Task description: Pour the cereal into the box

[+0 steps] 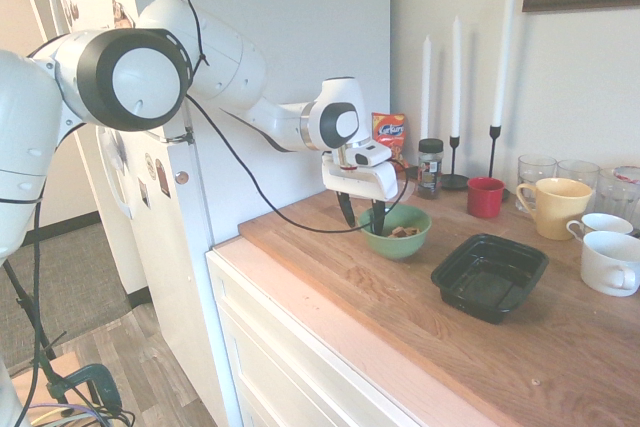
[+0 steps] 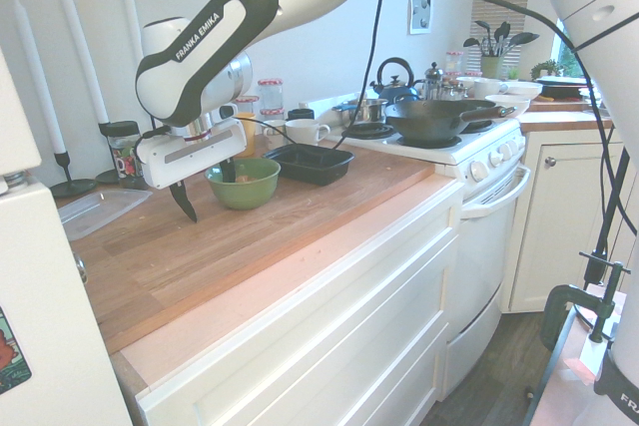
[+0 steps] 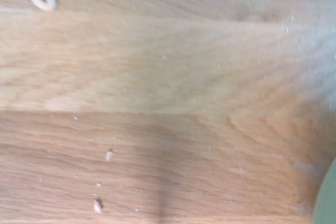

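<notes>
Loose cereal (image 2: pixel 244 179) is inside the wide green bowl. I need to grab the bowl next with my gripper by its upper rim, to lift it and tip the cereal into the black box.
The cereal (image 1: pixel 404 232) is a small heap of tan flakes inside a green bowl (image 1: pixel 398 232) (image 2: pixel 243 185) on the wooden counter. My gripper (image 1: pixel 362 214) (image 2: pixel 206 187) is open and low at the bowl's side nearest the fridge. One finger stands outside the bowl above the wood and the other is at or just inside the rim. Nothing is held. The box (image 1: pixel 489 275) (image 2: pixel 314 163), a shallow black tray, sits empty a little beyond the bowl. The wrist view shows bare wood with crumbs and a sliver of the green bowl (image 3: pixel 328 198).
Along the back wall stand an orange snack bag (image 1: pixel 389 142), a spice jar (image 1: pixel 430 167), tall white candles (image 1: pixel 456 97) and a red cup (image 1: pixel 485 197). A yellow mug (image 1: pixel 553 207), white mugs (image 1: pixel 610 262) and glasses crowd the far end. The stove (image 2: pixel 439 137) adjoins the counter.
</notes>
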